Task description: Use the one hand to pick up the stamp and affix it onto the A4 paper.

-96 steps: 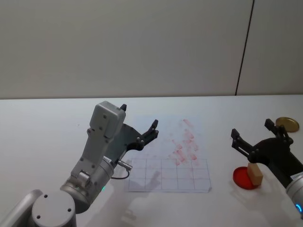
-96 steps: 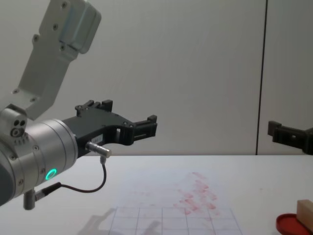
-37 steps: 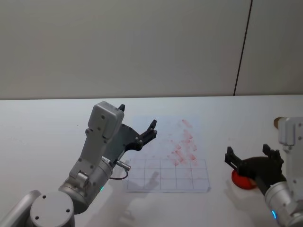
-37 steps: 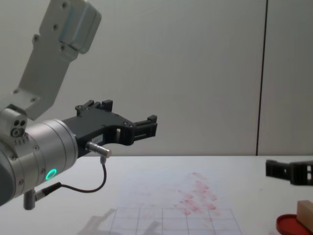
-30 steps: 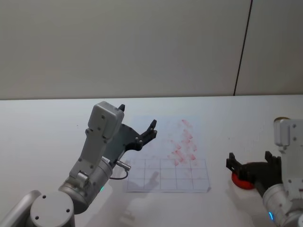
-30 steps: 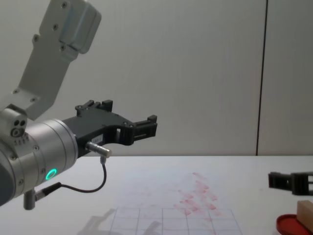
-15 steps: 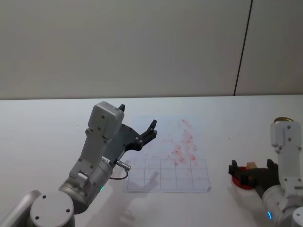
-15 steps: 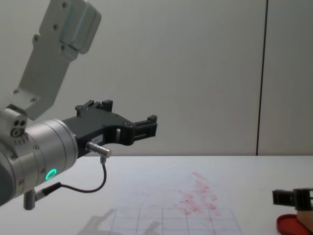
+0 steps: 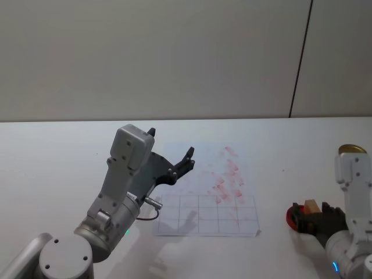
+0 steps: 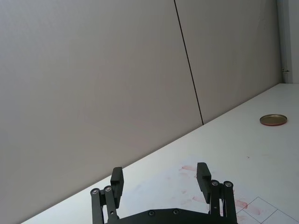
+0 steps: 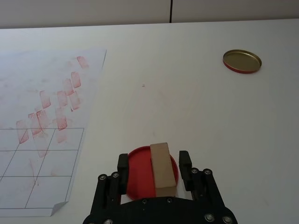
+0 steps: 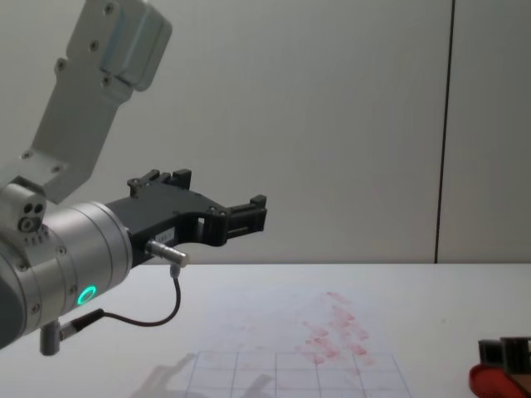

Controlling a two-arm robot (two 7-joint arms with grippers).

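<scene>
I will next grab the stamp (image 11: 162, 164) by its clean wooden sides with my right gripper, because its base stands on the red ink pad (image 11: 140, 173).
The stamp (image 11: 162, 164), a light tan wooden block, stands on the red round ink pad (image 11: 138, 171) at the table's right front. My right gripper (image 11: 154, 166) is low over the pad and open, one finger on each side of the stamp with a gap on both sides. In the head view the stamp (image 9: 312, 204) peeks out between the fingers of the right gripper (image 9: 311, 214). The A4 paper (image 9: 203, 197), white with grid lines and red smudges, lies flat at the centre. My left gripper (image 9: 172, 144) hangs open and empty above the paper's left part.
A gold round lid (image 9: 351, 149) lies on the table at the far right, behind the ink pad (image 9: 292, 218). The paper's near right corner (image 11: 58, 206) curls up slightly. Bare white table surrounds the sheet, and a plain wall stands behind.
My right gripper has dropped lower and drawn in around the stamp, its fingers now down at pad level. The left arm, paper and stamp have not moved.
</scene>
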